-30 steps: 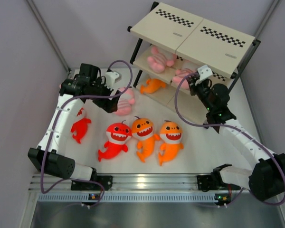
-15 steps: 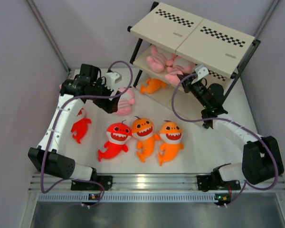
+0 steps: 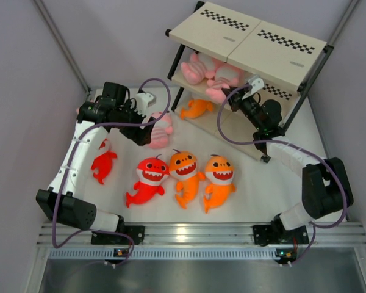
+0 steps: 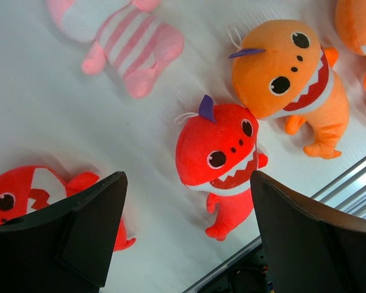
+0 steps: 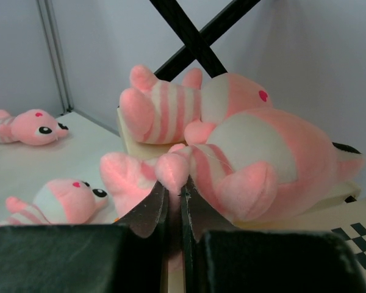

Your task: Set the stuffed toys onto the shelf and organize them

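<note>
The held pink plushie's head and chest (image 3: 230, 74) lie on the shelf's middle level (image 3: 199, 91) inside its front edge. My right gripper opens now.
The shelf (image 3: 244, 38) stands at the back right. My right gripper (image 3: 229, 101) reaches into its middle tier, shut on a limb of a pink striped plushie (image 3: 218, 90); the wrist view shows the jaws (image 5: 174, 194) pinching that plushie (image 5: 256, 155). Another pink plushie (image 3: 194, 67) lies beside it on the tier and shows in the right wrist view (image 5: 189, 107). My left gripper (image 3: 142, 135) hangs open and empty beside a pink plushie (image 3: 161, 129) on the table. A red shark (image 4: 222, 159) lies below its jaws (image 4: 186, 207).
An orange shark (image 3: 196, 110) lies on the shelf's bottom tier. On the table lie a red shark (image 3: 102, 163), a red shark (image 3: 149, 177) and two orange sharks (image 3: 184, 171) (image 3: 219, 177). A pink plushie (image 5: 24, 125) lies far left. Walls close both sides.
My right gripper has carried the pink plushie left into the shelf's middle tier, against the other pink plushie. The left arm has not moved.
</note>
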